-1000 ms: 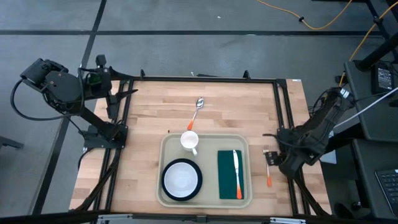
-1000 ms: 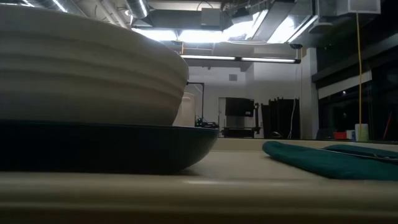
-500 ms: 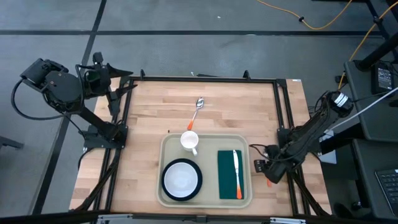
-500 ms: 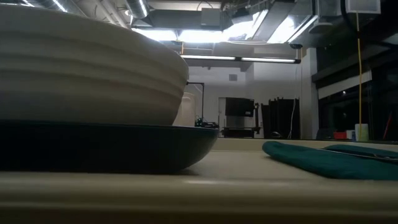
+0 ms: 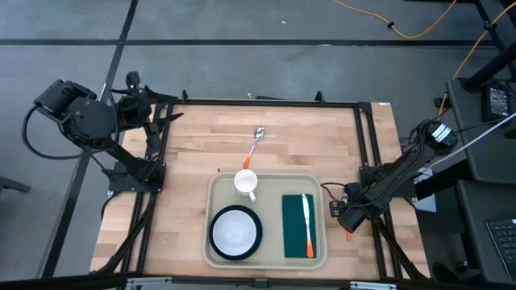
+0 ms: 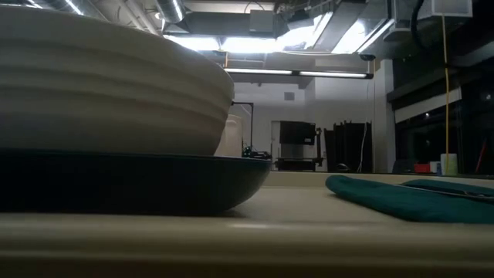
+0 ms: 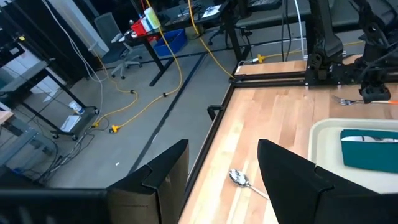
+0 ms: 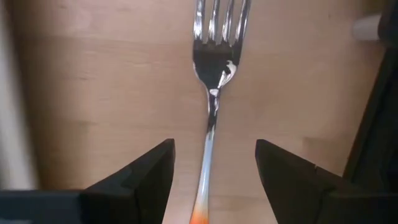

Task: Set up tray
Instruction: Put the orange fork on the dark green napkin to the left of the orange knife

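Observation:
My right gripper will next set the fork beside the knife on the green napkin, grabbing it by its handle's thin top [image 8: 208,147].
The beige tray [image 5: 270,177] lies at the table's near middle. It holds a white mug [image 5: 246,183], a white bowl on a dark plate [image 5: 235,232] and a green napkin [image 5: 297,229] with an orange-handled knife [image 5: 307,219] on it. An orange-handled fork [image 8: 211,93] lies flat on the wood just right of the tray. My right gripper [image 8: 214,149] is open and low over it, one finger on either side of the stem, apart from it. My left gripper [image 7: 221,180] is open at the table's far left corner.
A spoon with an orange handle [image 5: 256,141] lies on the wood beyond the tray, also seen as a spoon [image 7: 239,179] in the left wrist view. Black frame rails [image 5: 363,145] run along the table's edges. The low view shows the bowl [image 6: 108,93] close up.
My right gripper has moved from the table's right edge toward the tray and come down over the fork, which has stayed in place. The tray and its contents have not moved.

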`<state>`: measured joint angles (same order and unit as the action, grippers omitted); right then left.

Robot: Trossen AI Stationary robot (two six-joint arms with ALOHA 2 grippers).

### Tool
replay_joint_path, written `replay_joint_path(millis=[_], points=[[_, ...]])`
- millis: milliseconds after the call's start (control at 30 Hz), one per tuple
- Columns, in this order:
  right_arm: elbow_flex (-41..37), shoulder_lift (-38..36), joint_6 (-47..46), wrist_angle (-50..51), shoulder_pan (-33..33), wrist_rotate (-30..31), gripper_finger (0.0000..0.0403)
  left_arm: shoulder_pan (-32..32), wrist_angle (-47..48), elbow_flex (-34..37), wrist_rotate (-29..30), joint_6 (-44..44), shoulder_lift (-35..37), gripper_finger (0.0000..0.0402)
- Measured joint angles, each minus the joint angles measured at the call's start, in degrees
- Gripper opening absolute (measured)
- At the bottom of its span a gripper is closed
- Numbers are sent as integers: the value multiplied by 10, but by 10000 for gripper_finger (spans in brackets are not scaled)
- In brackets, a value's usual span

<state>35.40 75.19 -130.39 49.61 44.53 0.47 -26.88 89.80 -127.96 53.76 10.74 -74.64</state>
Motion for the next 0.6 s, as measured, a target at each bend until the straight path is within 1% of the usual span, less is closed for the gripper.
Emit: replay_joint_path(millis=[133, 267, 467, 600], points=[[0, 31, 1, -14, -2, -16, 229, 0, 0, 0, -8, 1, -3, 187], [0, 56, 4, -35, -4, -18, 229, 0, 0, 0, -9, 1, -3, 187], [2, 71, 6, -36, -4, -18, 228, 0, 0, 0, -9, 5, -5, 187], [1, 72, 6, -37, -4, -19, 207, 0, 0, 0, -9, 6, -8, 187]])
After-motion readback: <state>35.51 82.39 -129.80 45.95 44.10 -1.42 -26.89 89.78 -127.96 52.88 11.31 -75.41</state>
